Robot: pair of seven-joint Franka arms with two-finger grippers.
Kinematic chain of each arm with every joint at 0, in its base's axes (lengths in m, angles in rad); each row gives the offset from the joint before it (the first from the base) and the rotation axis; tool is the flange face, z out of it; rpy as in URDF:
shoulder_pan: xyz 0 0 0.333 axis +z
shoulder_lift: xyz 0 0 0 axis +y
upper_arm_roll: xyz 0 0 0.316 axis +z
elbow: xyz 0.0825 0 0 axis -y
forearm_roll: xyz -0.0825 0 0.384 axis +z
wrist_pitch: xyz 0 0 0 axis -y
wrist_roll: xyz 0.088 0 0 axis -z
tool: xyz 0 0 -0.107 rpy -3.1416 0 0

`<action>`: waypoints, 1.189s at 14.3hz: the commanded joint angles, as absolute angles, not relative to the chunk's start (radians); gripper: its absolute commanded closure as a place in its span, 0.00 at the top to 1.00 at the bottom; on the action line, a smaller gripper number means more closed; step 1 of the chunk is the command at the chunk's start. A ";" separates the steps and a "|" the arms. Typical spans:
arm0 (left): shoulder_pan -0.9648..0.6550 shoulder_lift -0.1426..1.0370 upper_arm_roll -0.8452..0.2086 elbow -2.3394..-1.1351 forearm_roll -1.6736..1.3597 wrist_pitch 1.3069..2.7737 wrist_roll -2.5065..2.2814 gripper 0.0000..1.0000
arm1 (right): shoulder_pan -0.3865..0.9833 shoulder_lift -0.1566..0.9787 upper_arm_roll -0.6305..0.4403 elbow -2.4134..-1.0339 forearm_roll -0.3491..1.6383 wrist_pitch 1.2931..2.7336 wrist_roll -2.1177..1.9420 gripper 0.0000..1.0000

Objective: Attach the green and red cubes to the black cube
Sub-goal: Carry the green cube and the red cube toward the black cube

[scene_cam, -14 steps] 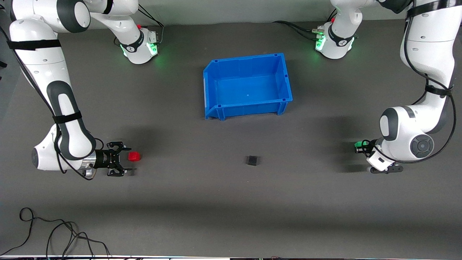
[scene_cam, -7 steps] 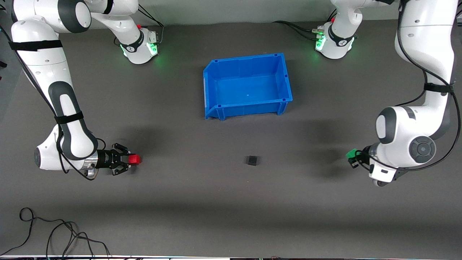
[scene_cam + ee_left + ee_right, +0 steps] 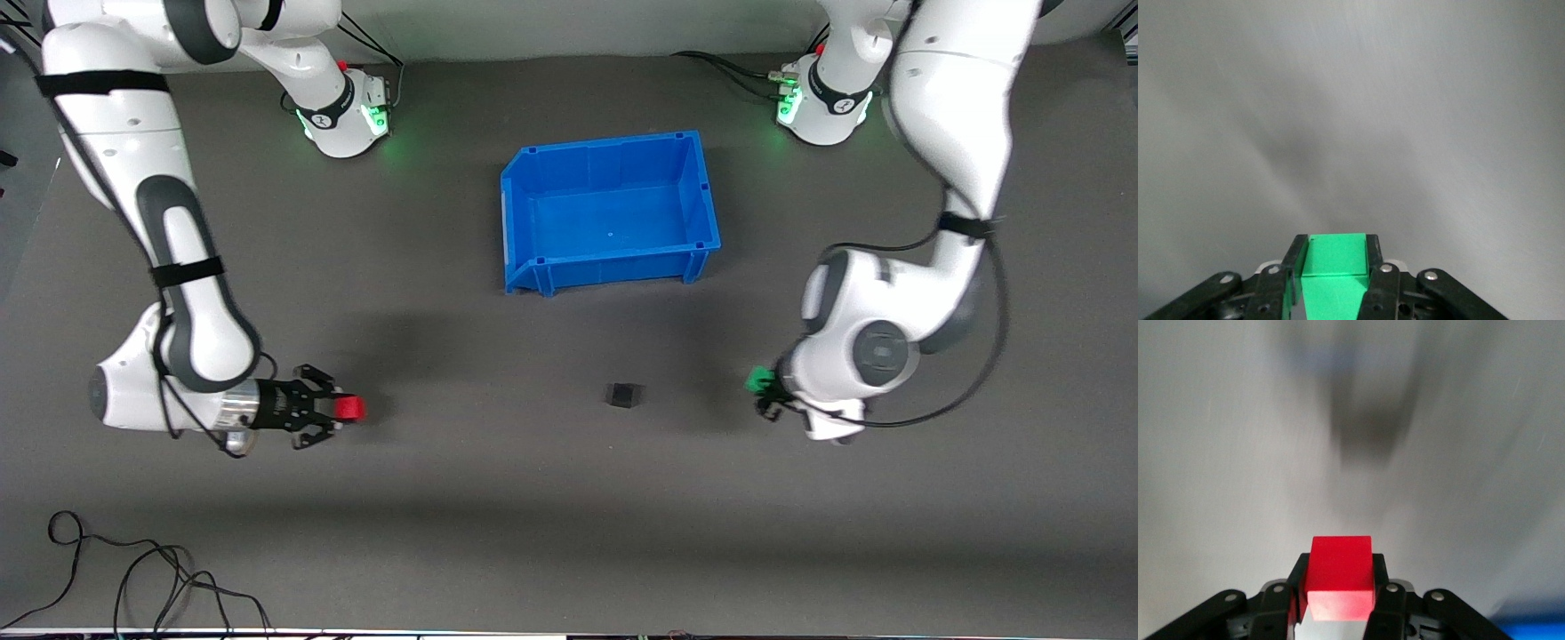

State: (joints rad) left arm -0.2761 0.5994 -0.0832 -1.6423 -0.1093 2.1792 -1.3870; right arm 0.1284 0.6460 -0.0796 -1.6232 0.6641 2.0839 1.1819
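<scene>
The green cube (image 3: pixel 758 381) hangs well short of the black cube (image 3: pixel 622 395) in the front view, so my left gripper needs to move it about 14 cm toward the black cube and about 8 cm down before letting go.
The black cube (image 3: pixel 622 395) sits on the dark table, nearer the front camera than the blue bin. My right gripper (image 3: pixel 342 409) is shut on the red cube (image 3: pixel 350 408) over the table toward the right arm's end; the red cube also shows in the right wrist view (image 3: pixel 1339 569), between the fingers (image 3: pixel 1297 587). My left gripper (image 3: pixel 763 389) is shut on the green cube (image 3: pixel 758 381) over the table toward the left arm's end; the green cube fills the jaws in the left wrist view (image 3: pixel 1335 257). Both held cubes are apart from the black cube.
An empty blue bin (image 3: pixel 538 271) stands mid-table, farther from the front camera than the black cube. Loose black cables (image 3: pixel 133 578) lie near the table's front edge at the right arm's end. The arm bases (image 3: pixel 342 111) stand along the back.
My right gripper closed on the red cube and shifted slightly toward the black cube. My left arm carried the green cube a long way toward the black cube.
</scene>
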 commanded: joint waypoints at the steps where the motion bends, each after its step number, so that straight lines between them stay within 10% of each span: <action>1: -0.313 0.666 -0.094 -1.594 -0.161 2.273 -1.560 0.00 | 0.245 0.666 -0.091 -1.550 0.686 2.121 1.345 0.27; 17: -0.436 0.811 -0.092 -1.520 -0.195 2.418 -1.782 0.00 | 0.719 0.965 -0.089 -1.350 0.773 2.652 1.974 0.29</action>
State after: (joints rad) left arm -0.4084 0.7891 -0.1055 -1.5668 -0.1830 2.4276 -1.7470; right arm 0.6966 0.9211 -0.0748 -1.4009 0.7478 2.6216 1.9500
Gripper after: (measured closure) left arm 0.630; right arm 0.604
